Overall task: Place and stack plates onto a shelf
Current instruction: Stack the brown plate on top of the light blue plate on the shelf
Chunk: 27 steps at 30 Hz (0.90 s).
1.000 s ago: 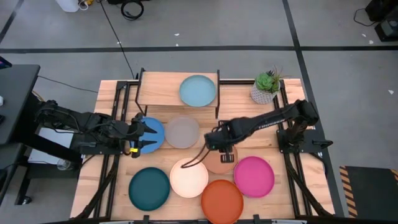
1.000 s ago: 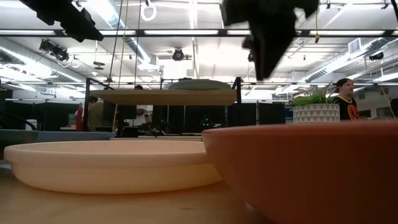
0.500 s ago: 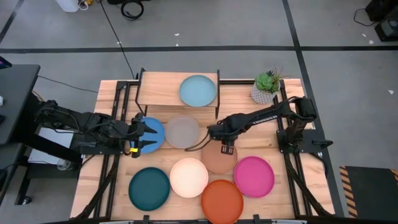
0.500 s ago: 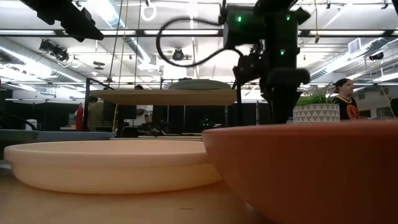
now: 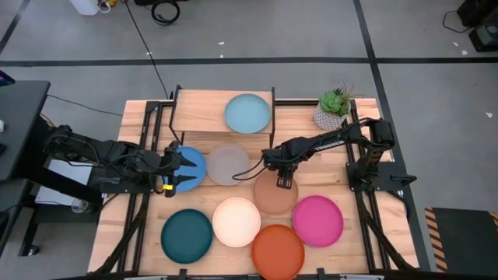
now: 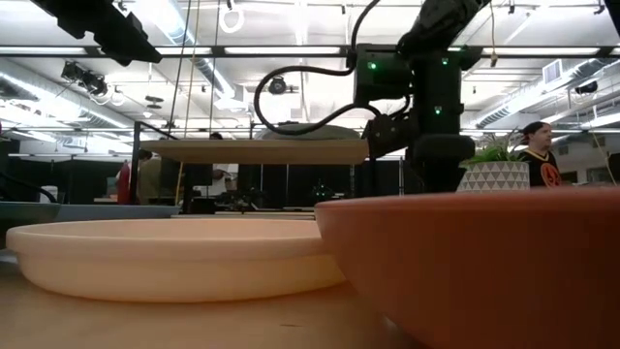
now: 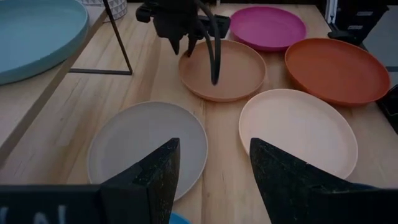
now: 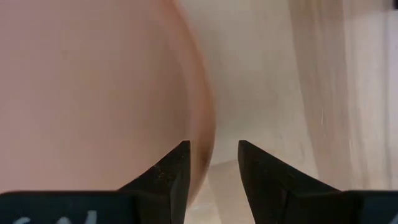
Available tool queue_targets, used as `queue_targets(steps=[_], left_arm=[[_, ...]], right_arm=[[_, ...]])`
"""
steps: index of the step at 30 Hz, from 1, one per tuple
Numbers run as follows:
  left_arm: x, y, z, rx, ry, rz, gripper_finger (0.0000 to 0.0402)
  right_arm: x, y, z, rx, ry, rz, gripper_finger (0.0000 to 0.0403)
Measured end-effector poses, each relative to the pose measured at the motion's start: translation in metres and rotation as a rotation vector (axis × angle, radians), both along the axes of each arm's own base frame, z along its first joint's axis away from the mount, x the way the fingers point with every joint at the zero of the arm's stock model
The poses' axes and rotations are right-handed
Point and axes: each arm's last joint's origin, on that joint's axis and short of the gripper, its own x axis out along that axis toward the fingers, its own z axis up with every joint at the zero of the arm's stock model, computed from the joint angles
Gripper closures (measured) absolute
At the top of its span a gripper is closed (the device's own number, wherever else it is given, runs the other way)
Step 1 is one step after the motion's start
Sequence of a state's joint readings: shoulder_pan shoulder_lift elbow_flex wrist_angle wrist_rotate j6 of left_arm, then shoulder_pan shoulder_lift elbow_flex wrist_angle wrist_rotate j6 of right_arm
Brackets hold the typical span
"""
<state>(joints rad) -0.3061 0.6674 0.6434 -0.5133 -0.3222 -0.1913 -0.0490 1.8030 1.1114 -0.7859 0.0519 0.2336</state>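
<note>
My fingers both have the brown plate's rim (image 8: pixel 204 140) running in past them, and wood is beside the outer one. My right gripper should close on the brown plate now.
The brown plate (image 5: pixel 272 198) lies flat in the middle of the table. My right gripper (image 5: pixel 284 180) points down over its far rim (image 8: pixel 204 134), open, with one fingertip (image 8: pixel 179 158) over the plate's inside and the other beyond the rim; I see no touch. My left gripper (image 7: pixel 214 158) hovers open over the left part of the blue plate (image 5: pixel 191 166). The light blue plate (image 5: pixel 247 113) rests on the shelf (image 5: pixel 202 115). The grey (image 5: pixel 229 165), cream-white (image 5: pixel 236 222), dark teal (image 5: pixel 187 236), orange (image 5: pixel 278 250) and magenta (image 5: pixel 317 220) plates lie flat on the table.
The shelf's left half is bare wood, and its black legs (image 7: pixel 118 37) stand just behind the grey plate. A potted plant (image 5: pixel 333 109) sits at the table's far right. The right arm's cable (image 7: pixel 213 53) hangs in a loop to the left of its wrist. A person (image 6: pixel 536 155) is in the room beyond.
My right gripper has moved slightly toward the table's far edge and come down, ending with its fingers pointing down at the brown plate's far rim. The plates and my left arm have kept still.
</note>
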Motion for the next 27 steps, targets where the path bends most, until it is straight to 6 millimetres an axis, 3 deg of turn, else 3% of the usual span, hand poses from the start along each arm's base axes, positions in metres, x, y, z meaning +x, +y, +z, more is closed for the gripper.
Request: queue_targets(steps=[5,13,22,27], left_arm=[[0.000,0.000,0.000,0.000,0.000,0.000,0.0198],[0.000,0.000,0.000,0.000,0.000,0.001,0.0198],[0.000,0.000,0.000,0.000,0.000,0.001,0.0198],[0.000,0.000,0.000,0.000,0.000,0.000,0.0198]], right_arm=[[0.000,0.000,0.000,0.002,-0.005,-0.014,0.0299],[0.001,-0.001,0.000,0.001,-0.010,-0.034,0.0387],[-0.001,-0.006,0.002,0.011,-0.011,-0.041,0.0385],[-0.005,-0.007,0.023,0.015,-0.079,-0.040,0.0392]])
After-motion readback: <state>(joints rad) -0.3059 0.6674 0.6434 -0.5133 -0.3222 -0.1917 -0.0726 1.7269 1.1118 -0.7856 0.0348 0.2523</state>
